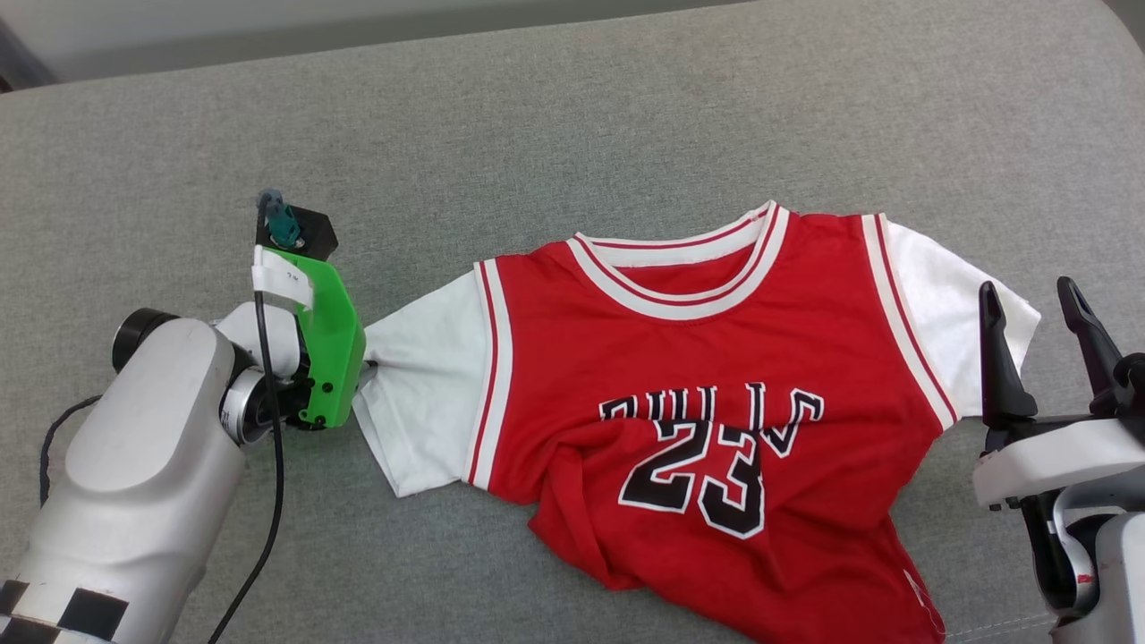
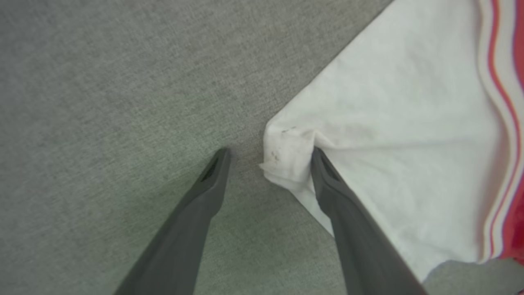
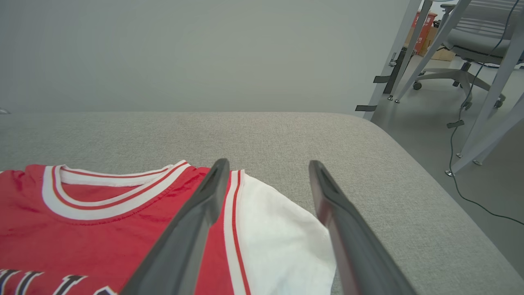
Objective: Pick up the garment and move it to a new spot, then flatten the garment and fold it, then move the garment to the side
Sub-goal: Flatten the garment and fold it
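Observation:
The white sleeve (image 1: 429,376) is slack and flat except for its bunched corner, and my left gripper will next grab the garment by that bunched sleeve corner (image 1: 368,365).
The garment (image 1: 716,376), a red jersey with white sleeves, lies front up on the grey padded surface (image 1: 537,134). Its lower half is rumpled, and a fold covers part of the black lettering above the "23". My left gripper (image 2: 269,155) is open at the tip of the left sleeve (image 1: 420,394); the bunched sleeve corner (image 2: 286,151) lies between the fingers, against the right-hand one. In the head view a green wrist mount (image 1: 331,349) hides those fingers. My right gripper (image 1: 1038,344) is open above the right sleeve (image 3: 278,237), holding nothing.
The padded surface ends in a rounded edge (image 3: 409,155) to the right of the right arm. Beyond it lie a floor with metal table legs (image 3: 483,123), an office chair (image 3: 470,45) and a trailing cable. A pale wall stands behind the surface.

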